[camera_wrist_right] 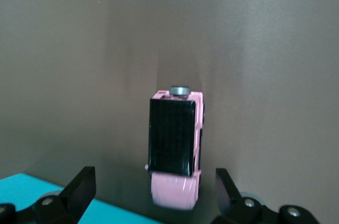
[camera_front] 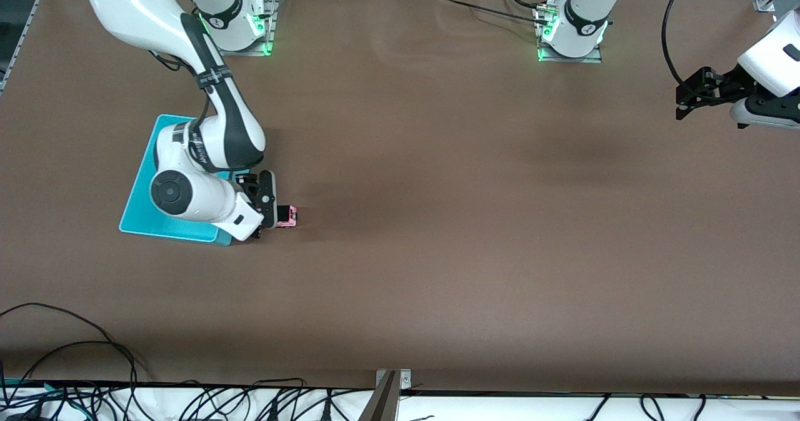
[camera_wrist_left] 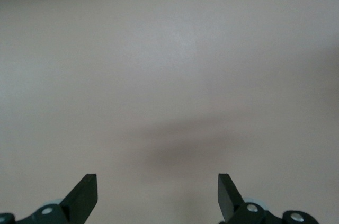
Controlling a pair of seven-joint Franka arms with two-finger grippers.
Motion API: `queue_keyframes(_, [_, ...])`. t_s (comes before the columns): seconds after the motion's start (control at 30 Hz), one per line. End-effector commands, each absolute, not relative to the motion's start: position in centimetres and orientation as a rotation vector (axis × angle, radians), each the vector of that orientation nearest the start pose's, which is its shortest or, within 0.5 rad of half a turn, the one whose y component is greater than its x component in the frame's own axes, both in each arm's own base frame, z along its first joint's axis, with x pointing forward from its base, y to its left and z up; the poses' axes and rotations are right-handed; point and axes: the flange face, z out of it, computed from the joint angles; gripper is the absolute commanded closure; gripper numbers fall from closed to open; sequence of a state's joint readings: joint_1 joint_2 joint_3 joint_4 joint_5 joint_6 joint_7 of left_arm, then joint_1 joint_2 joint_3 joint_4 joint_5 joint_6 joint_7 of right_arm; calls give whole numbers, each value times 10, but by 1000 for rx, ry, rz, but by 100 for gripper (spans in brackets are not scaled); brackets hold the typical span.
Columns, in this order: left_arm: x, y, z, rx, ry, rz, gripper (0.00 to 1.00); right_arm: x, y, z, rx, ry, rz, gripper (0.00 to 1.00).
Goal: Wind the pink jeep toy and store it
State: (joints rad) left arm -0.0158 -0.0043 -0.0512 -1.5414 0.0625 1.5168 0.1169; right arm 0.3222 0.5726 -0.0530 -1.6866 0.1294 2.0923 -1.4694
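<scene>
Next, my right gripper grabs the toy by its black-roofed body [camera_wrist_right: 172, 138], to store the pink jeep toy in the turquoise bin.
The pink jeep toy [camera_front: 287, 216], tiny with a black roof, stands on the brown table beside the corner of the turquoise bin [camera_front: 140, 208] that faces the left arm's end. My right gripper [camera_front: 270, 212] is low over that corner, right next to the jeep. In the right wrist view the gripper [camera_wrist_right: 154, 176] is open. The jeep [camera_wrist_right: 172, 139] lies with one end between the fingertips, and neither finger touches it. A grey knob shows at its other end. My left gripper [camera_front: 681, 102] waits open and empty above the table's left-arm end, and it shows open in its own view [camera_wrist_left: 157, 181].
The turquoise bin [camera_wrist_right: 32, 192] lies flat under my right forearm. Brown table [camera_front: 437, 221] spreads between the two arms. Cables run along the edge nearest the front camera [camera_front: 75, 358].
</scene>
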Motion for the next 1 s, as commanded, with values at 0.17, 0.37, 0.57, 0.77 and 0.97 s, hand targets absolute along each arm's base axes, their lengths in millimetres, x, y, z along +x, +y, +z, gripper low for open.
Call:
queue_keyframes(0.17, [543,-26,642,-3100,242,61,0,619,181,220,2132,2436,-93,0])
queue_keyframes(0.37, [545,-19,643,-3158,211,57,0,619,182,203,2125,2431,-86,2])
queue_keyframes(0.57, [547,-17,644,-3160,207,47,0,616,192,200,2120,2437,-92,26])
queue_keyframes(0.77, [548,-16,643,-3162,205,47,0,617,192,202,2118,2439,-89,55])
queue_keyframes(0.97, [554,-11,635,-3163,194,66,0,622,195,216,2118,2427,-59,64])
